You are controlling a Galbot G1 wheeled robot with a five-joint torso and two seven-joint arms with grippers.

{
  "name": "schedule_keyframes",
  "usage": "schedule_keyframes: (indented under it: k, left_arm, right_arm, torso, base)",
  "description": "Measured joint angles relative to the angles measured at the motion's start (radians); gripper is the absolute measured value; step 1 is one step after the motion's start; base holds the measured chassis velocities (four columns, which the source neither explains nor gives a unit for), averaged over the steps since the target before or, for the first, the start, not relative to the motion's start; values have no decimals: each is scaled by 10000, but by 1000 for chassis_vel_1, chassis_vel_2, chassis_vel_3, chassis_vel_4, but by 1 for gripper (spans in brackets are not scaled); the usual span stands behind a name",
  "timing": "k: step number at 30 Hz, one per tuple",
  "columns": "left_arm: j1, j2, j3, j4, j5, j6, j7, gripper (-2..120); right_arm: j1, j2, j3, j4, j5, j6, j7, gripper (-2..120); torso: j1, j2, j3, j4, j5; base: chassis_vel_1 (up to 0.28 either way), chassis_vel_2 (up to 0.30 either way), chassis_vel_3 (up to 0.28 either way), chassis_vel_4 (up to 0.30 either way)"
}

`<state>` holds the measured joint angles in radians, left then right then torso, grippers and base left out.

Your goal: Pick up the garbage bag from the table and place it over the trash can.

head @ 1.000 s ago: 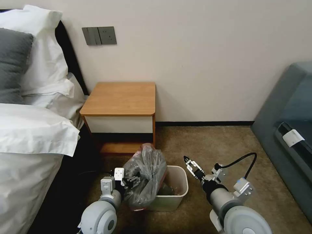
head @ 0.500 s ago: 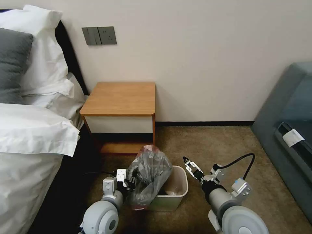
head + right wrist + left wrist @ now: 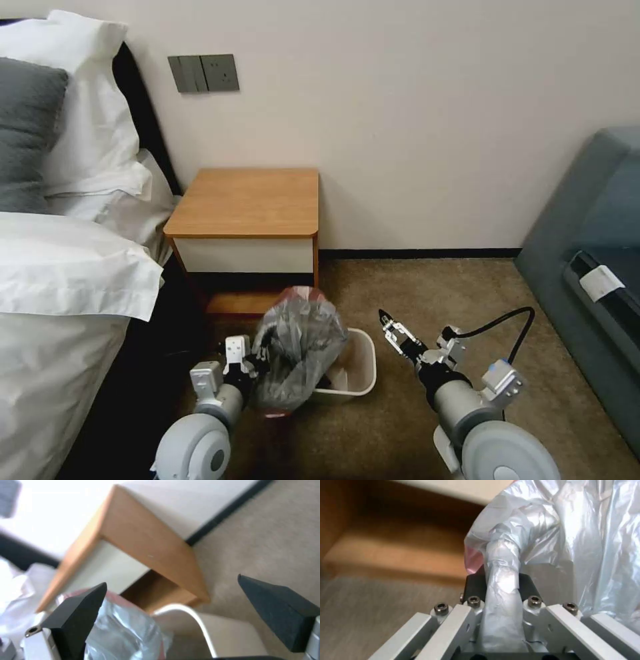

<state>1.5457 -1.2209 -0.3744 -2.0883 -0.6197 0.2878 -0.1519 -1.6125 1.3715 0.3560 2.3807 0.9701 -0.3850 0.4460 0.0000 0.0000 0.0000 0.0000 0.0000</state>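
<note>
The bag's thin grey film (image 3: pixel 297 352) hangs slack and crumpled, and the robot's right gripper will next grab the bag by the loose edge of its opening (image 3: pixel 343 332).
The garbage bag (image 3: pixel 298 343), crinkly grey with a pinkish-red edge at its top, stands bunched over the left side of the cream trash can (image 3: pixel 361 373) on the carpet. My left gripper (image 3: pixel 258 365) is closed on the can's bag-covered rim at the bag's left side. The left wrist view shows this gripper (image 3: pixel 501 586) shut on the can's bag-covered rim (image 3: pixel 553 530). My right gripper (image 3: pixel 393 330) hovers just right of the can, apart from it. In the right wrist view its fingers (image 3: pixel 78 620) stand wide open and hold nothing, with the can's rim (image 3: pixel 200 622) and bag (image 3: pixel 126 632) beyond. The table (image 3: pixel 248 200) stands bare behind.
A bed with white pillows (image 3: pixel 60 267) fills the left side, close to my left arm. A grey sofa (image 3: pixel 587 247) stands at the right. The wall (image 3: pixel 413 120) runs behind the table. Open carpet (image 3: pixel 427 287) lies between the table and the sofa.
My left arm has risen with the bag. The trash can has slid toward the table. My right gripper moved slightly forward.
</note>
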Motion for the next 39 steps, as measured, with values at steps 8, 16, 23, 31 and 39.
schedule_keyframes:
  k: [8, 16, 23, 31, 39]
  left_arm:
    - [315, 82, -839, -256, 167, -1195, 1296, 9]
    - [547, 107, -1357, -368, 426, -1838, 2086, 9]
    - [695, 93, -1632, -373, 498, -2298, 2759, 9]
    - [754, 21, -1749, -358, 435, -2639, 3143, 9]
    - [775, -1, -1867, -357, 336, -2731, 3423, 9]
  right_arm:
    - [784, -1826, 83, 296, -459, -224, -2974, 100]
    - [1775, -3109, -206, -210, -1682, 36, -5160, 100]
    - [3081, -3700, -855, -1049, -1332, 134, -5911, 100]
    - [4050, -4101, -1517, -1936, -397, 132, -6305, 100]
    - [4204, -4081, -1760, -2131, -8, 152, -6285, 81]
  torso:
    - [-1, 0, 0, 2, 1]
    - [-1, 0, 0, -1, 1]
    - [0, 0, 1, 1, 1]
    - [0, 0, 1, 0, 0]
    - [0, 0, 0, 0, 0]
  base:
    - [0, 0, 0, 0]
    - [0, 0, 0, 0]
    - [0, 0, 0, 0]
    - [0, 0, 0, 0]
    - [0, 0, 0, 0]
